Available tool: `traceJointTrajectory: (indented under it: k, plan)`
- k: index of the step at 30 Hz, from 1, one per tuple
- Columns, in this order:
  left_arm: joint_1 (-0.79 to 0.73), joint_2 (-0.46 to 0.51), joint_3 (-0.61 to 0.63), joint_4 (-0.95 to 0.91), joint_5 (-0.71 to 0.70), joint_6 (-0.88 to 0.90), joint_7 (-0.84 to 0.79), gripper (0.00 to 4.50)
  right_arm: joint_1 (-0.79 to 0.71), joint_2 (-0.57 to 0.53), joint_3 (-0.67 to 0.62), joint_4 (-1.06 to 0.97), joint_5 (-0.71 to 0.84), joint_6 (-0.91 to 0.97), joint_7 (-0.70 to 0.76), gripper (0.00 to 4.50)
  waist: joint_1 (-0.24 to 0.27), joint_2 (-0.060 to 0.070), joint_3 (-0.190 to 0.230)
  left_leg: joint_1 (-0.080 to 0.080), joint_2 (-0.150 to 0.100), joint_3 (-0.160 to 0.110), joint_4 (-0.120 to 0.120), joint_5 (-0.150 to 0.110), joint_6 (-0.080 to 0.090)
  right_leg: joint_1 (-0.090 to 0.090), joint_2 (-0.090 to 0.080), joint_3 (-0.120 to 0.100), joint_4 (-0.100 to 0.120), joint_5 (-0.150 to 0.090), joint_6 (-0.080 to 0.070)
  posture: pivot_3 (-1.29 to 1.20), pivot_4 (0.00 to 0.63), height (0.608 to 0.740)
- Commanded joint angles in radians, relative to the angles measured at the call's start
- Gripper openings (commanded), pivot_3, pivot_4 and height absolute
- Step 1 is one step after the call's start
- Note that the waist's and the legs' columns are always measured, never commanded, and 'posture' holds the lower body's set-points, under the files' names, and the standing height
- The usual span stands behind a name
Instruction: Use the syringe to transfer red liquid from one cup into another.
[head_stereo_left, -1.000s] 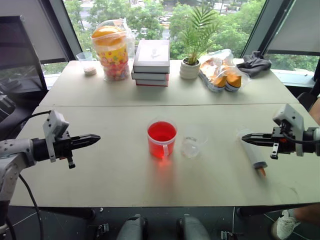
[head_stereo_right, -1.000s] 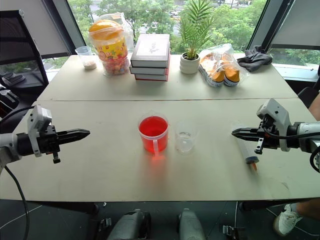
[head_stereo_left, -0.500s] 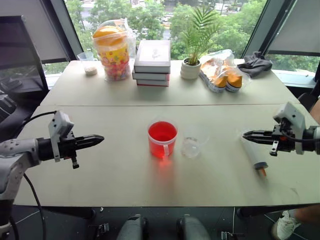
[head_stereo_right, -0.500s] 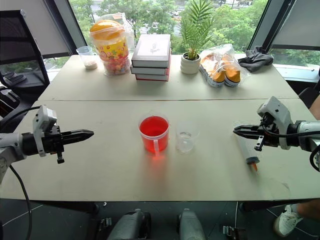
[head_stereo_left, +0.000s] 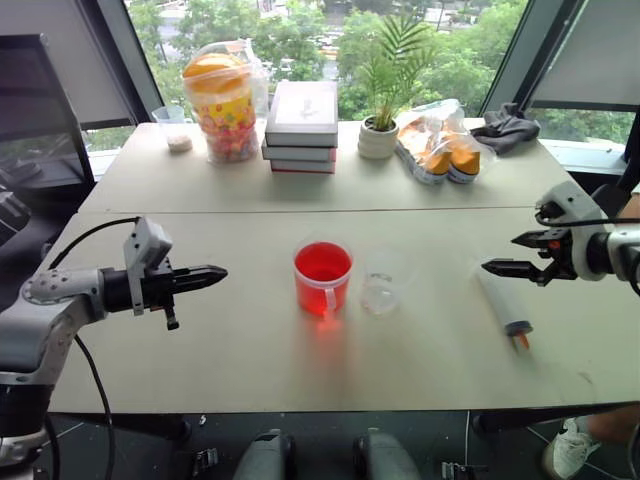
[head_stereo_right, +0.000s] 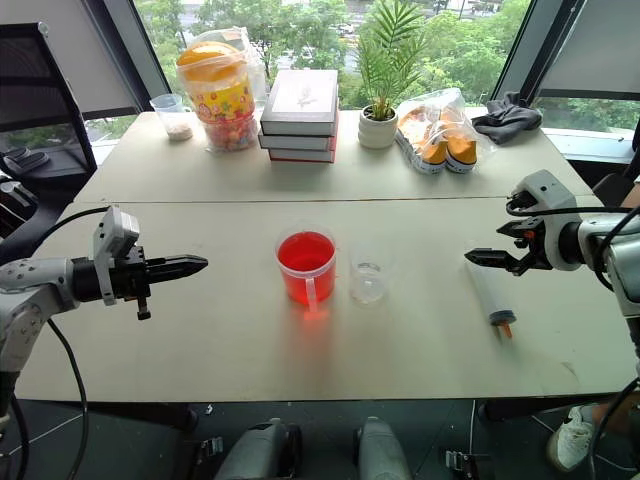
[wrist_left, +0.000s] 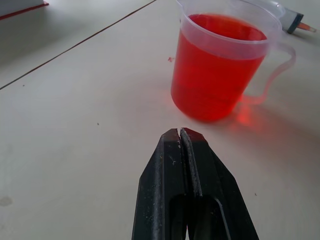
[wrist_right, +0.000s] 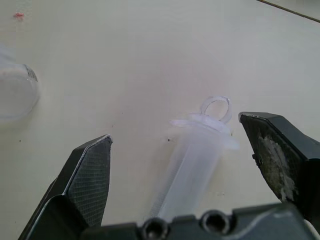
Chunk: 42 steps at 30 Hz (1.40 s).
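Note:
The syringe widens into a rim and a ring (wrist_right: 212, 117) at the plunger end. My right gripper should grab the syringe by the straight sides of its body (wrist_right: 192, 162) next.
The larger handled cup (head_stereo_left: 323, 277) full of red liquid (wrist_left: 212, 80) stands mid-table. Just to its right is the small, colourless cup (head_stereo_left: 381, 291). The syringe (head_stereo_left: 503, 305) lies flat on the table further right, orange tip toward the front edge. My right gripper (head_stereo_left: 498, 254) hovers open just above the syringe's plunger end. In the right wrist view the barrel (wrist_right: 192, 165) lies between its spread fingers, apart from them. My left gripper (head_stereo_left: 222, 271) is shut and empty, pointing at the red cup from the left with a gap between them.
On the back table stand a snack jar (head_stereo_left: 222, 100), a stack of books (head_stereo_left: 303, 125), a potted plant (head_stereo_left: 382, 135), a bag of orange items (head_stereo_left: 438, 145), a dark cloth (head_stereo_left: 508, 127) and a small cup (head_stereo_left: 174, 125). A seam (head_stereo_left: 300, 211) runs between the two tables.
My right gripper has opened wide, rolled over and tilted down over the syringe's plunger end. My left gripper has edged right toward the red cup, still shut.

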Motion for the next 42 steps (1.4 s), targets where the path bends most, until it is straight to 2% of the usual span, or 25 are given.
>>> traceJointTrajectory:
  k: [1,5,8,13,22,25,29,30,35,40,42]
  plan:
    - [-0.02,-0.007,-0.007,0.004,0.016,-0.029,-0.009,0.0,-0.12,0.009,0.075,0.064,-0.037,0.146,-0.033,4.47,0.001,0.0,0.0,0.0,0.0,0.0,0.0,0.0,0.0,0.0,0.0,0.0,0.0,0.0,0.0,0.0,0.15,0.74]
    - [-0.021,-0.017,-0.02,0.002,0.027,-0.042,-0.016,0.0,-0.274,0.052,0.179,0.212,-0.072,0.31,-0.073,4.47,0.001,0.0,0.0,-0.004,0.0,0.0,0.001,0.0,0.0,-0.003,0.0,0.0,0.0,0.0,0.0,0.0,0.15,0.74]
    - [-0.021,-0.021,-0.024,-0.002,0.03,-0.047,-0.014,0.0,-0.337,0.077,0.256,0.297,-0.105,0.344,-0.085,4.47,0.0,0.0,0.0,-0.006,0.0,0.0,0.001,0.0,0.0,-0.005,0.0,0.0,0.0,0.0,0.0,0.0,0.15,0.74]
    - [-0.004,-0.031,-0.021,-0.022,0.034,-0.05,-0.005,0.0,-0.377,0.117,0.337,0.377,-0.131,0.357,-0.082,4.47,0.001,0.0,0.0,-0.018,-0.001,0.0,0.005,0.0,0.0,-0.018,0.0,0.0,0.004,0.002,0.004,0.0,0.15,0.74]
    - [0.035,-0.038,-0.003,-0.063,0.032,-0.045,0.032,0.0,-0.404,0.191,0.401,0.491,-0.165,0.333,-0.08,4.47,0.0,0.0,0.0,-0.016,-0.001,0.001,0.007,0.002,-0.002,-0.019,0.0,0.0,0.013,0.003,0.004,0.0,0.15,0.74]
    - [0.044,-0.036,0.002,-0.073,0.028,-0.041,0.043,0.0,-0.414,0.209,0.414,0.516,-0.177,0.314,-0.072,3.63,-0.001,0.0,0.0,-0.015,-0.001,0.001,0.007,0.002,-0.002,-0.019,0.0,0.0,0.014,0.003,0.004,0.0,0.15,0.74]
    - [0.047,-0.035,0.004,-0.08,0.021,-0.035,0.052,0.0,-0.427,0.223,0.418,0.538,-0.189,0.308,-0.058,1.57,-0.002,0.0,0.0,-0.015,-0.001,0.001,0.008,0.002,-0.002,-0.019,0.0,0.0,0.014,0.003,0.004,0.0,0.15,0.74]
    - [0.047,-0.035,0.006,-0.081,0.019,-0.033,0.054,0.0,-0.428,0.223,0.418,0.535,-0.189,0.311,-0.053,1.42,-0.002,0.0,0.0,-0.015,-0.001,0.001,0.008,0.002,-0.002,-0.018,0.001,0.0,0.014,0.003,0.004,0.0,0.15,0.74]
    - [0.029,-0.036,0.005,-0.072,0.014,-0.023,0.06,0.0,-0.435,0.208,0.378,0.501,-0.185,0.313,-0.061,1.42,-0.002,0.0,0.0,-0.015,-0.001,0.001,0.008,0.002,-0.002,-0.019,0.001,0.0,0.014,0.003,0.004,0.0,0.15,0.74]
    - [-0.031,-0.049,-0.004,-0.032,0.008,-0.001,0.075,0.0,-0.434,0.152,0.265,0.324,-0.171,0.244,-0.095,1.42,0.002,0.0,0.0,-0.016,-0.001,0.001,0.008,0.002,-0.002,-0.019,0.001,0.0,0.015,0.003,0.004,0.0,0.15,0.74]
    - [-0.057,-0.054,-0.008,-0.016,0.009,0.009,0.08,0.58,-0.433,0.166,0.152,0.243,-0.126,0.228,-0.113,1.42,0.003,0.0,0.0,-0.016,-0.001,0.001,0.007,0.002,-0.002,-0.019,0.001,0.0,0.015,0.003,0.004,0.0,0.15,0.74]
